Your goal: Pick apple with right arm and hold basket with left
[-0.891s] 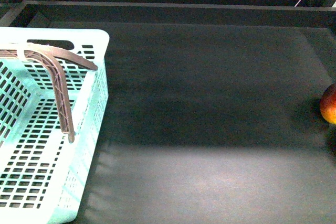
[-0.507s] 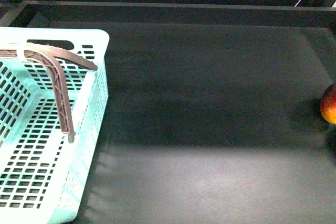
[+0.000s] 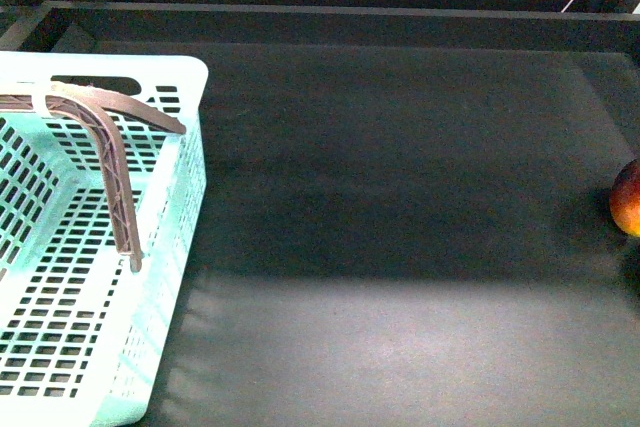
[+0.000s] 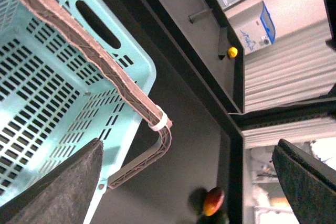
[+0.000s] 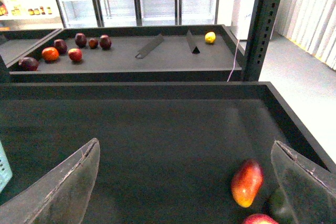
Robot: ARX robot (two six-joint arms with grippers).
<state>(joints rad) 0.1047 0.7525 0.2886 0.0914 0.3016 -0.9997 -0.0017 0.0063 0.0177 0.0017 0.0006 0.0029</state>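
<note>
My left gripper grabs the basket by its handle next, to hold the basket point(image 3: 90, 277) steady for the apple.
The mint-green basket point(image 3: 90, 277) stands at the table's left with its brownish-grey handle point(image 3: 115, 162) lying across it; it also shows in the left wrist view point(image 4: 63, 93). My left gripper point(image 4: 188, 146) is open and empty, above the basket's corner and handle point(image 4: 142, 156). My right gripper point(image 5: 185, 145) is open and empty above the dark table. Only the red top of the apple point(image 5: 258, 219) shows at the edge of the right wrist view, close to the orange-red fruit point(image 5: 247, 183). Neither gripper shows in the front view.
The orange-red fruit lies at the table's right edge point(image 3: 626, 199), also in the left wrist view point(image 4: 212, 201), with a dark green thing point(image 5: 281, 205) beside it. The table has a raised dark rim point(image 5: 294, 124). A farther shelf holds several fruits point(image 5: 63, 51) and a yellow one point(image 5: 210, 37).
</note>
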